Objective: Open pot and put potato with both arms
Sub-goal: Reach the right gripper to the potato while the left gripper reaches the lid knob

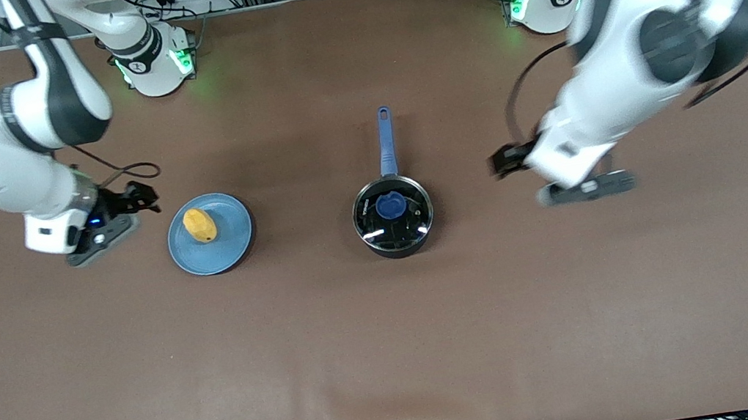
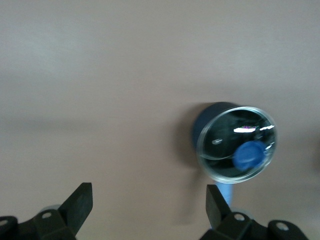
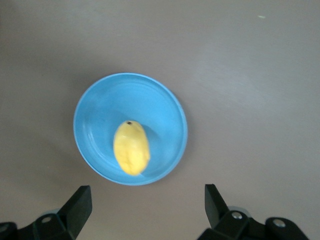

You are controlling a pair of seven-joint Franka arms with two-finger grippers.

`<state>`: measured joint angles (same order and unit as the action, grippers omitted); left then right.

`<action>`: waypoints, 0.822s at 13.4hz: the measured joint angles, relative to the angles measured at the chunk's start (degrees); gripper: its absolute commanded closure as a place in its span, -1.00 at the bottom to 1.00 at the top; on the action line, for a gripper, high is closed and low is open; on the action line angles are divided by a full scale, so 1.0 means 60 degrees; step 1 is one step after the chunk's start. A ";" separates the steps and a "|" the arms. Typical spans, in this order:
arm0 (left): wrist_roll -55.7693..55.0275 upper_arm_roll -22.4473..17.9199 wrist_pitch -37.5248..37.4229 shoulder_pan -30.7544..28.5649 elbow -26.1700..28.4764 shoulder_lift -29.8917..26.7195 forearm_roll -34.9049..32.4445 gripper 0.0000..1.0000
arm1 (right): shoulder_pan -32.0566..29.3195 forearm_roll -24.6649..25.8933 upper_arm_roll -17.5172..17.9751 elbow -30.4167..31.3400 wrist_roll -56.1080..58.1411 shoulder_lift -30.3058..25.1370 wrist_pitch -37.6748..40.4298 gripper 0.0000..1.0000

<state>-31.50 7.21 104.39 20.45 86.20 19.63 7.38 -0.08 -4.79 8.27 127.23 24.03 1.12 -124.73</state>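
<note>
The glass lid has a blue knob, and my left gripper will next grab the lid by its blue knob (image 1: 390,205) to open the pot for the potato (image 1: 199,225).
The black pot (image 1: 424,231) stands mid-table, its blue handle (image 1: 384,142) pointing toward the robots' bases. Its glass lid (image 1: 376,224) with the blue knob (image 1: 390,205) is on it. The yellow potato (image 1: 199,225) lies on a light-blue plate (image 1: 231,245) toward the right arm's end. My right gripper (image 1: 141,196) is open and empty in the air beside the plate; the right wrist view shows the potato (image 3: 131,148), the plate (image 3: 100,112) and the gripper (image 3: 147,202). My left gripper (image 1: 504,161) is open and empty beside the pot; the left wrist view shows the lid (image 2: 225,137), the knob (image 2: 248,155) and the gripper (image 2: 148,202).
The brown table mat (image 1: 395,348) covers the table, with a ripple at its edge nearest the front camera. The two arm bases (image 1: 152,61) stand along the edge farthest from that camera.
</note>
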 measured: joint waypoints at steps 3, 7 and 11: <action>-0.2225 -0.0022 0.1286 0.1203 -0.0608 0.1205 -0.0052 -1.00 | 0.0141 -0.0017 0.0456 0.0546 -0.0756 0.0052 -0.0679 -1.00; -0.4116 -0.0046 0.2622 0.2078 -0.0770 0.2409 -0.0599 -1.00 | 0.0253 -0.0058 0.0498 0.0807 -0.0938 0.0714 -0.1428 -1.00; -0.4720 -0.0058 0.2705 0.2428 -0.0858 0.2903 -0.0921 -1.00 | 0.0242 -0.0064 0.0479 0.0841 -0.0973 0.1533 -0.1800 -1.00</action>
<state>-59.82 6.86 120.62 35.02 81.06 37.05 1.86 1.38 -5.17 11.15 132.28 18.19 10.32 -135.53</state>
